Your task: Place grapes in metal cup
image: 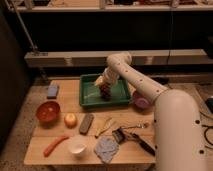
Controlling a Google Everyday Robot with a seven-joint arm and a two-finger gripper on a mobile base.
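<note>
Next, my gripper grabs the grapes by the stem end of their bunch (105, 85), to place the grapes in the metal cup.
The grapes (105, 92), a dark reddish cluster, lie in the green tray (90, 100) at the back middle of the table. My gripper (104, 84) hangs down at a slant over the top of them, jaws open. The white arm (150, 92) comes in from the lower right, bends high over the tray and drops to the grapes. The metal cup is hidden, probably behind the thick part of the arm on the table's right side.
A purple bowl (142, 102) sits right of the tray, partly behind the arm. Left side: blue sponge (52, 90), red bowl (48, 111), apple (70, 119). Front: carrot (55, 145), white bowl (76, 147), grey cloth (106, 149), dark bar (86, 123), utensils (131, 136).
</note>
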